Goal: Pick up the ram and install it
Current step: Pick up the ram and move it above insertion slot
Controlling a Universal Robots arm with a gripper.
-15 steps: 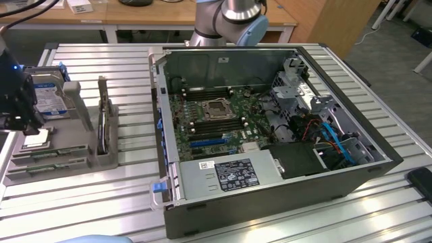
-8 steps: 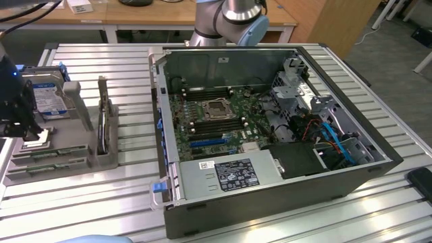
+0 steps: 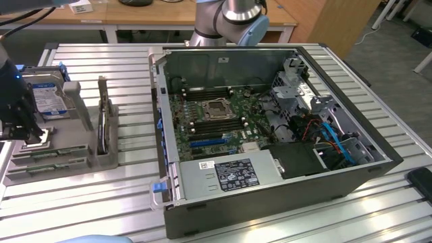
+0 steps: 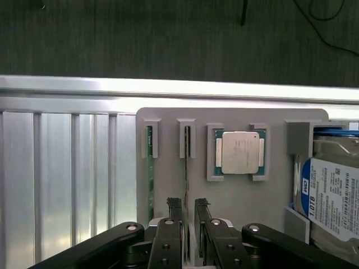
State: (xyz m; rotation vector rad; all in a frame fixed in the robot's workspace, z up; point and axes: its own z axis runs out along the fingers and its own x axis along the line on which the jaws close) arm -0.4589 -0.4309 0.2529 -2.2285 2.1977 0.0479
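Observation:
The tray's slot posts hug both ends of the ram, so my gripper next needs to grab the bare middle of its long edge to pick the ram up.
The ram is a thin green stick standing on edge in a slot of the grey holder tray. My gripper is open, one black finger on each side of this stick, with a small gap showing on both sides. A second green stick stands in the neighbouring slot. In the exterior view my gripper hangs over the tray at the far left, just above the ram.
A square silver processor chip and a blue-labelled hard drive share the tray. The open computer case lies to the exterior view's right, with its motherboard exposed. Everything rests on a slatted metal table.

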